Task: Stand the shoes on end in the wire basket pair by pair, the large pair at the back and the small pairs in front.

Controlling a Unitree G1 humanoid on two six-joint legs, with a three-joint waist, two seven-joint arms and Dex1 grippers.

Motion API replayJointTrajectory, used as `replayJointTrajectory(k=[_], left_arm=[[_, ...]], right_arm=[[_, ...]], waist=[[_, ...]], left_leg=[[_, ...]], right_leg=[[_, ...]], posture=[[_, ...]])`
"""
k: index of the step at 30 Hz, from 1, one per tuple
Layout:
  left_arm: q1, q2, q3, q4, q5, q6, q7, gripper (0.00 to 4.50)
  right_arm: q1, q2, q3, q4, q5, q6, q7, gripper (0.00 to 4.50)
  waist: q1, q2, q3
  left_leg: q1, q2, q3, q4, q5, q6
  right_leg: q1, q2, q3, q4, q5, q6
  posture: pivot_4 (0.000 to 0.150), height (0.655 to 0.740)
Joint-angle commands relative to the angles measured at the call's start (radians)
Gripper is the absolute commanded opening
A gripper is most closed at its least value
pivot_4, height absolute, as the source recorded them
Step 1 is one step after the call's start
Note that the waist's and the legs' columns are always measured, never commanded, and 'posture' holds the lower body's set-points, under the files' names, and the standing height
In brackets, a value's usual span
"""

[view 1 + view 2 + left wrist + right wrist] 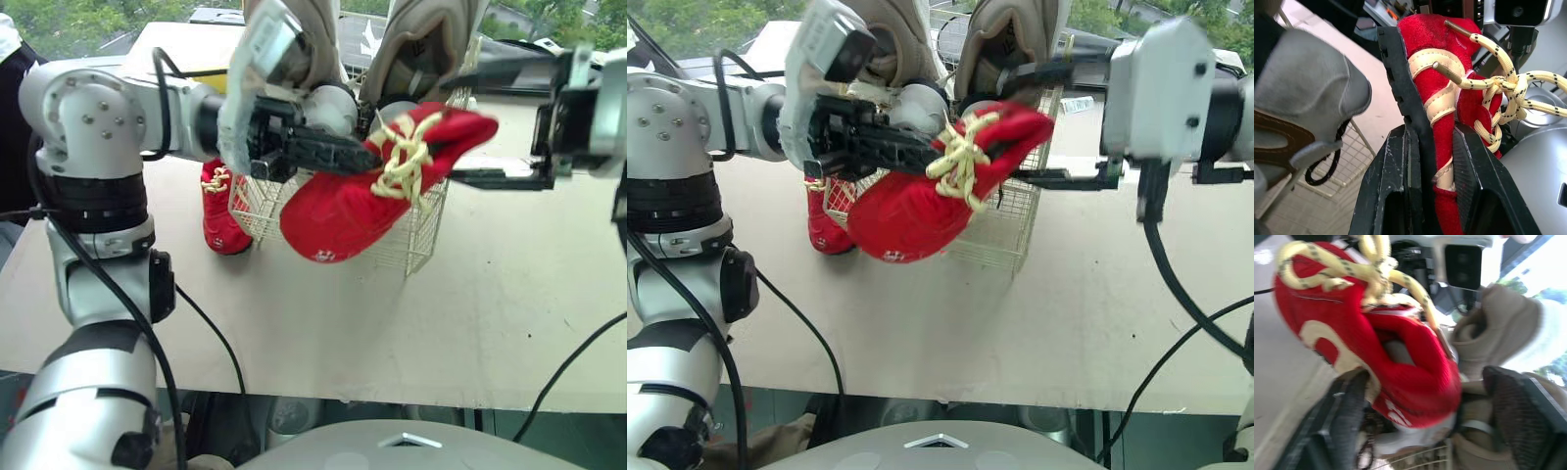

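Note:
The red shoe has to stand on end in the wire basket [416,245], so the right gripper needs to grab the red shoe around its front half next.
A red shoe [343,211] with yellow laces hangs in the air over the front of the wire basket [416,245]. My left gripper [358,157] is shut on its side, and its fingers [1391,186] clamp the red upper [1442,98]. My right gripper [451,129] is open, its fingers [1337,426] spread around the shoe's raised end [1400,367]. Two large beige shoes [421,39] stand on end at the back of the basket. The second red shoe [220,211] stands on the table, against the basket's left side.
The pale table [490,323] has free room in front and to the right of the basket. Its front edge runs along the bottom of the view. Black cables hang from both arms.

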Motion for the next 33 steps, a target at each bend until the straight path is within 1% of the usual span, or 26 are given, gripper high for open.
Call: replayJointTrajectory(k=[1, 2, 4, 6, 8, 11, 15, 18, 21, 22, 24, 26, 29, 30, 31, 32, 33], left_arm=[[-0.010, -0.056, 0.175, -0.035, -0.090, -0.079, 0.100, 0.56], [-0.002, -0.080, 0.197, -0.057, -0.094, -0.111, 0.133, 0.56], [-0.004, -0.133, 0.235, -0.085, -0.118, -0.154, 0.219, 0.56], [-0.004, -0.158, 0.253, -0.093, -0.129, -0.189, 0.268, 0.56], [0.001, -0.164, 0.252, -0.098, -0.124, -0.231, 0.283, 0.55], [0.020, -0.168, 0.210, -0.119, -0.064, -0.331, 0.274, 0.55], [0.064, -0.160, 0.142, -0.165, 0.003, -0.427, 0.239, 0.55], [0.104, -0.175, 0.097, -0.228, 0.019, -0.473, 0.241, 0.55], [0.123, -0.171, 0.074, -0.247, 0.042, -0.522, 0.228, 0.55], [0.126, -0.171, 0.069, -0.245, 0.045, -0.534, 0.224, 0.54], [0.132, -0.174, 0.061, -0.250, 0.038, -0.544, 0.221, 0.54], [0.135, -0.171, 0.055, -0.257, 0.035, -0.550, 0.216, 0.54], [0.137, -0.152, 0.062, -0.258, 0.007, -0.536, 0.205, 0.54], [0.137, -0.153, 0.074, -0.258, -0.004, -0.537, 0.217, 1.04], [0.132, -0.155, 0.096, -0.249, -0.036, -0.519, 0.250, 1.55], [0.131, -0.135, 0.110, -0.249, -0.062, -0.494, 0.260, 1.88], [0.132, -0.115, 0.120, -0.255, -0.072, -0.480, 0.276, 2.33]], right_arm=[[0.058, 0.053, -0.130, 0.009, 0.088, 0.109, -0.163, 4.50], [0.090, 0.057, -0.171, 0.007, 0.136, 0.166, -0.192, 4.50], [0.177, 0.055, -0.267, -0.007, 0.281, 0.292, -0.235, 4.50], [0.248, 0.051, -0.335, -0.033, 0.441, 0.401, -0.291, 4.50], [0.265, 0.066, -0.345, -0.059, 0.568, 0.456, -0.366, 4.50], [0.216, 0.121, -0.292, -0.070, 0.750, 0.491, -0.509, 4.50], [0.162, 0.159, -0.243, -0.050, 0.874, 0.495, -0.619, 4.50], [0.134, 0.184, -0.188, -0.043, 0.897, 0.495, -0.680, 4.50], [0.099, 0.216, -0.152, -0.030, 0.961, 0.483, -0.747, 4.50], [0.093, 0.224, -0.135, -0.026, 0.954, 0.485, -0.764, 4.11], [0.093, 0.237, -0.102, -0.034, 0.908, 0.480, -0.786, 3.68], [0.089, 0.242, -0.096, -0.039, 0.914, 0.471, -0.799, 2.70], [0.092, 0.227, -0.103, -0.051, 0.914, 0.466, -0.777, 1.51], [0.097, 0.219, -0.103, -0.059, 0.901, 0.465, -0.763, 1.00], [0.101, 0.214, -0.106, -0.067, 0.895, 0.461, -0.754, 0.75], [0.102, 0.211, -0.112, -0.071, 0.899, 0.454, -0.752, 0.52], [0.105, 0.206, -0.120, -0.075, 0.904, 0.448, -0.747, 0.43]], waist=[[0.001, -0.001, 0.000], [0.003, -0.001, 0.000], [0.010, -0.001, 0.000], [0.015, -0.001, 0.000], [0.006, -0.001, 0.000], [-0.012, 0.000, 0.000], [-0.009, 0.000, 0.000], [-0.005, 0.000, 0.000], [-0.005, 0.000, 0.000], [-0.005, 0.000, 0.000], [-0.005, 0.000, 0.000], [-0.005, 0.000, 0.000], [-0.005, 0.000, 0.000], [-0.005, 0.000, 0.000], [-0.005, 0.000, 0.000], [-0.005, 0.000, 0.000], [-0.007, 0.000, 0.000]], left_leg=[[0.000, 0.000, 0.000, 0.000, 0.000, 0.000], [0.000, 0.000, -0.001, 0.000, 0.000, 0.000], [0.000, -0.001, -0.001, 0.000, 0.000, 0.000], [-0.001, -0.002, 0.000, 0.000, 0.000, 0.000], [0.000, -0.002, 0.000, 0.000, 0.000, 0.000], [0.002, -0.001, 0.001, -0.001, 0.000, 0.000], [0.004, -0.002, 0.003, -0.001, 0.000, 0.000], [0.003, -0.002, 0.003, 0.000, 0.000, 0.000], [0.002, -0.002, 0.003, 0.000, 0.000, 0.000], [0.002, -0.002, 0.002, 0.000, 0.000, 0.000], [0.002, -0.002, 0.002, 0.000, 0.000, 0.000], [0.002, -0.002, 0.002, 0.000, 0.000, 0.000], [0.002, -0.002, 0.002, 0.000, 0.000, 0.000], [0.002, -0.002, 0.002, 0.000, 0.000, 0.000], [0.002, -0.002, 0.002, 0.000, 0.000, 0.000], [0.002, -0.002, 0.002, 0.000, 0.000, 0.000], [0.002, -0.001, 0.002, 0.000, -0.001, 0.001]], right_leg=[[0.000, -0.001, 0.000, 0.000, 0.000, 0.000], [0.000, -0.001, -0.001, 0.000, 0.000, 0.000], [0.000, -0.004, -0.002, 0.000, 0.000, 0.000], [0.000, -0.005, -0.002, 0.000, 0.000, 0.000], [0.000, -0.005, -0.002, 0.000, 0.000, 0.000], [0.000, -0.004, 0.000, 0.002, 0.000, 0.000], [0.000, -0.003, 0.002, 0.005, 0.000, 0.000], [0.000, -0.003, 0.002, 0.004, 0.000, 0.000], [0.000, -0.003, 0.002, 0.004, 0.000, 0.000], [0.000, -0.003, 0.001, 0.004, 0.000, 0.000], [0.000, -0.003, 0.001, 0.004, 0.000, 0.000], [0.000, -0.002, 0.001, 0.003, 0.000, 0.000], [0.000, -0.002, 0.001, 0.003, 0.000, 0.000], [0.000, -0.002, 0.001, 0.003, 0.000, 0.000], [0.000, -0.002, 0.001, 0.003, 0.000, 0.000], [0.000, -0.002, 0.001, 0.003, 0.000, 0.000], [0.000, -0.001, 0.001, 0.003, 0.000, 0.000]], posture=[[0.150, 0.7400], [0.150, 0.7400], [0.150, 0.7400], [0.150, 0.7400], [0.150, 0.7400], [0.150, 0.7400], [0.150, 0.7400], [0.150, 0.7400], [0.150, 0.7400], [0.150, 0.7400], [0.150, 0.7400], [0.150, 0.7400], [0.150, 0.7400], [0.150, 0.7400], [0.150, 0.7400], [0.150, 0.7400], [0.150, 0.7400]])
